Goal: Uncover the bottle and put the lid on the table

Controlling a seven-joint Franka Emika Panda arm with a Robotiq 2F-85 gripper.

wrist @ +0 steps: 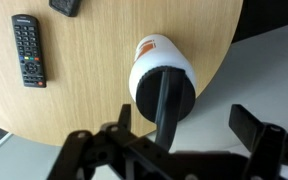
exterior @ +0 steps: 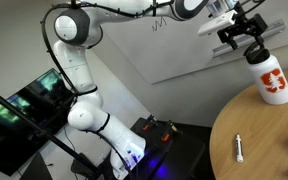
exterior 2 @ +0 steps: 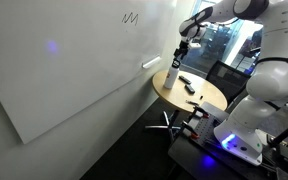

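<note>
I need to uncover the bottle and set the lid on the tabletop, so next I should grab the black lid's (wrist: 166, 97) slanted handle from above with my gripper, a finger on each side.
The white bottle (exterior: 275, 80) with an orange-red logo stands upright near the edge of the round wooden table (exterior: 259, 150). It also shows in an exterior view (exterior 2: 172, 78) and from above in the wrist view (wrist: 152, 62). The black lid (wrist: 166, 97) with its slanted handle sits on the bottle's neck. My gripper (wrist: 186, 125) is open and empty, directly above the lid, with one finger on each side of it. In both exterior views the gripper (exterior: 246, 40) (exterior 2: 181, 52) hangs just over the bottle top.
A small white pen (exterior: 238, 148) lies on the table. A black remote control (wrist: 26, 50) and another dark object (wrist: 66, 7) lie further in on the tabletop. A whiteboard (exterior 2: 64, 70) stands beside the table. The table edge (wrist: 224, 70) runs close by the bottle.
</note>
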